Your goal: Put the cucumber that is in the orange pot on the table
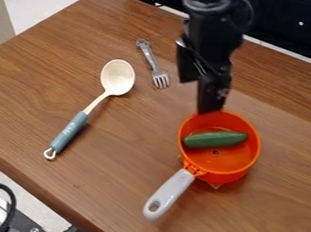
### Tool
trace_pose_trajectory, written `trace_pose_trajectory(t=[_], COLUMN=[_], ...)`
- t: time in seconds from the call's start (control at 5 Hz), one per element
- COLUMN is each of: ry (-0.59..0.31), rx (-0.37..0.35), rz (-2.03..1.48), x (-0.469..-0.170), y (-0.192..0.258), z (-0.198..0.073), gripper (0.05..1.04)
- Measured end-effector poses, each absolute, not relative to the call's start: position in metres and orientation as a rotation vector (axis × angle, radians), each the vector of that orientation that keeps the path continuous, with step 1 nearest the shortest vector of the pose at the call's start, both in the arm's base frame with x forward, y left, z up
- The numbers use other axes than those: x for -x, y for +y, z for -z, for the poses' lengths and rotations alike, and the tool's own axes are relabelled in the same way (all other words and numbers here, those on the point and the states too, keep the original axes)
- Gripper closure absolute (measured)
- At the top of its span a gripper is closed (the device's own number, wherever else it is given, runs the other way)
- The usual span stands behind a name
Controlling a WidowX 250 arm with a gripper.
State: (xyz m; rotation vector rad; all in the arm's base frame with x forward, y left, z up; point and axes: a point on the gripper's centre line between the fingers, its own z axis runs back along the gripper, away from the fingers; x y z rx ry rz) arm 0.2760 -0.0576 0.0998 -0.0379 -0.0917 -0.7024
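Observation:
My gripper picks up the cucumber (215, 140) by its long sides next, to move it out of the orange pot and onto the table.
The black gripper (198, 98) hangs down from the top edge over the back rim of the orange pot (229, 166). Its two fingers stand apart, one farther left and back, the other in front at the pot's rim, with nothing held between them. Inside the pot lies a dark green cucumber (215, 140), on its side and running roughly left to right, a little in front of and below the gripper. The pot rests on the brown wooden table (123, 178), its grey handle pointing toward the lower left.
Left of the pot, a cream spoon (117, 78) with a blue-grey handle lies slantwise. A silver fork (152, 64) lies between the spoon and the arm. The table's front edge runs along the lower left, with a black cable (8, 205) beyond it.

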Motion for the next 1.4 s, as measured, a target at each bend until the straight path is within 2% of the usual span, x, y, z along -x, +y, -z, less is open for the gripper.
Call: trace_pose_trajectory(t=[0.2, 0.6, 1.4], ry=[-0.094, -0.128, -0.141], rx=[0.006, -0.013, 0.011], rz=[0.746, 0.757, 0.759], x=[-0.268, -0.263, -0.262], y=[-0.073, -0.090, -0.094], z=[-0.092, -0.080, -0.065], gripper=[0.084, 0.084, 0.085])
